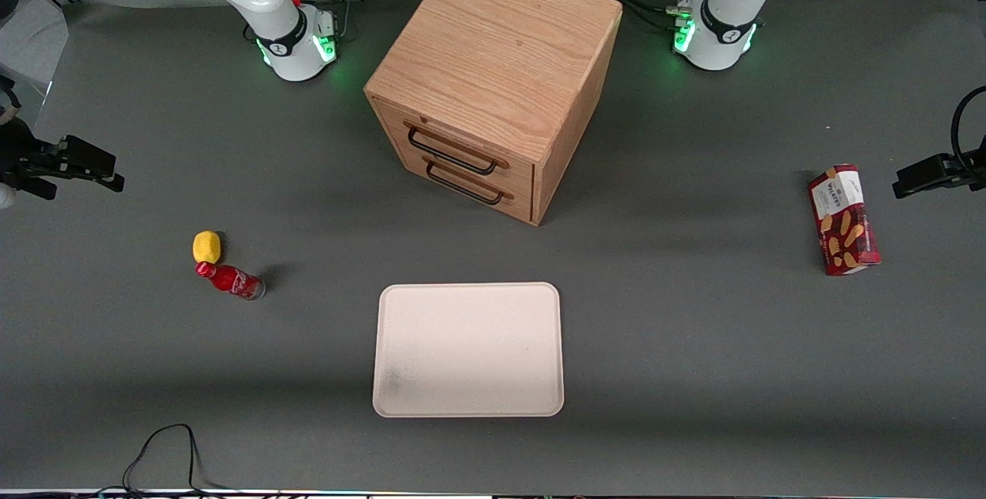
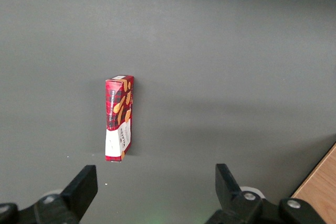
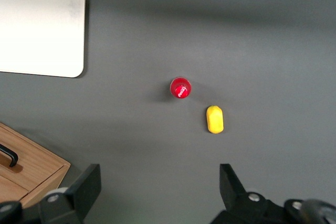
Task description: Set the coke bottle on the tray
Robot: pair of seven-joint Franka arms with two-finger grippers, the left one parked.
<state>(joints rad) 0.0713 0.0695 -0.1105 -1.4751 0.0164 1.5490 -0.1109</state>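
My right gripper grabs the coke bottle by its capped upper part next, to put the bottle on the tray.
The coke bottle, a tiny red bottle with a red cap, stands on the grey table toward the working arm's end. In the right wrist view it shows from above. The cream-pink tray lies flat near the table's front middle, empty, and its corner shows in the right wrist view. My right gripper hovers above the table, farther from the front camera than the bottle and well apart from it. Its jaws stand wide open and empty in the right wrist view.
A yellow lemon lies right beside the bottle, a little farther from the front camera. A wooden two-drawer cabinet stands mid-table. A red snack box lies toward the parked arm's end. A black cable loops at the front edge.
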